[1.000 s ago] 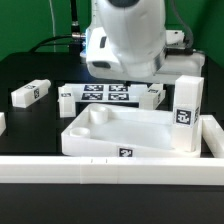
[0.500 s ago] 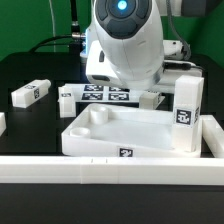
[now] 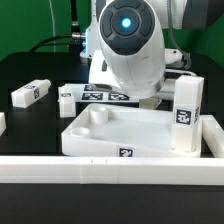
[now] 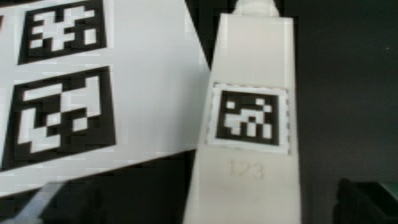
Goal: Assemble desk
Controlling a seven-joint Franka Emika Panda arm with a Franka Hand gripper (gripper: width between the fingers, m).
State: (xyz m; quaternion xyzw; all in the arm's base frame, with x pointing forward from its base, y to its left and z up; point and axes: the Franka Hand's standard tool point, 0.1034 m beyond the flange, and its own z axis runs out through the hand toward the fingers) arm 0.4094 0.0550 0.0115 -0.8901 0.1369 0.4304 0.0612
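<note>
My fingers are low beside the sides of the tagged leg, beside the marker board (image 4: 89, 90), so it is time to close on that leg now.
The white rimmed tabletop (image 3: 120, 135) lies in the middle of the table. One leg block (image 3: 186, 113) stands upright at its corner on the exterior view's right. Two leg blocks (image 3: 32, 92) (image 3: 66, 100) lie on the table at the exterior view's left. In the wrist view a fourth leg block (image 4: 249, 120) with a black-and-white tag lies lengthwise right under my gripper (image 4: 217, 205), beside the marker board (image 4: 89, 90). A dark fingertip (image 4: 368, 202) shows apart from the leg's side, so the jaws stand open around the leg. In the exterior view the arm's body hides the gripper.
Long white border bars (image 3: 110, 165) run along the front, and one (image 3: 214, 135) at the exterior view's right. The marker board (image 3: 100, 95) lies behind the tabletop, partly under the arm. A white piece (image 3: 2, 122) shows at the left edge.
The arm has come lower and nearer the camera, shifting slightly to the exterior view's right; it now covers the leg block by the marker board. No part has moved.
</note>
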